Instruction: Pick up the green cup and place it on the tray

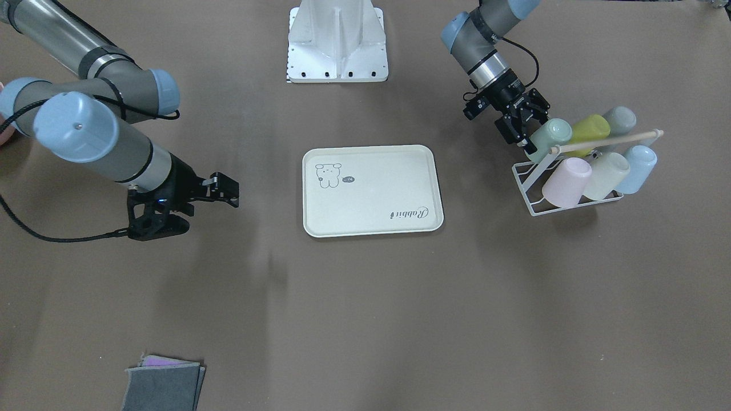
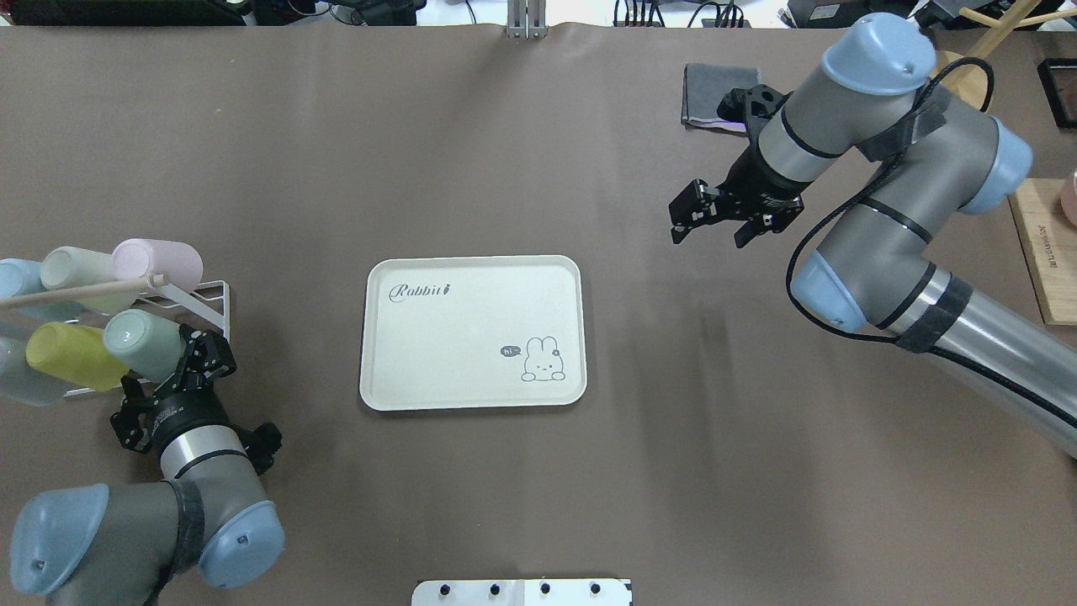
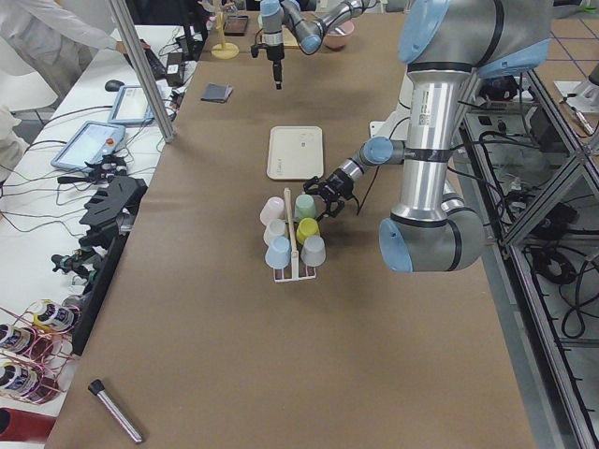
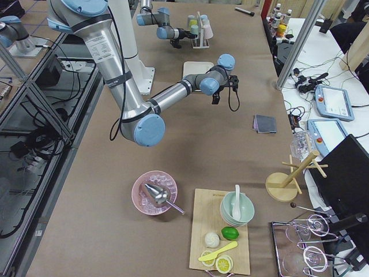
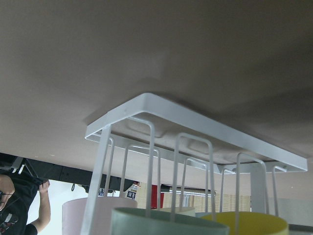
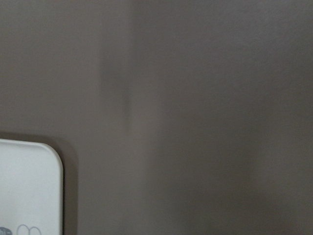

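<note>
My left gripper should next take hold of the mint-green cup around its body [image 1: 548,140], so that it can set the cup on the tray [image 1: 371,197].
The pale mint-green cup [image 1: 553,135] hangs tilted on a white wire rack [image 1: 526,189] at the table's left end; it also shows in the overhead view [image 2: 145,345] and at the bottom of the left wrist view [image 5: 156,223]. My left gripper [image 1: 528,130] is open, its jaws on either side of the cup's near end. The cream tray [image 1: 371,197] with the rabbit drawing lies flat at mid-table [image 2: 454,353], with nothing on it. My right gripper [image 2: 712,232] is open and empty, hovering to the tray's right.
The rack also holds a pink cup [image 1: 565,181], a cream cup [image 1: 607,174], a blue cup [image 1: 635,164], a yellow-green cup [image 1: 591,129] and a grey-green cup [image 1: 621,119] under a wooden bar [image 1: 611,141]. A folded grey cloth [image 2: 707,94] lies far right.
</note>
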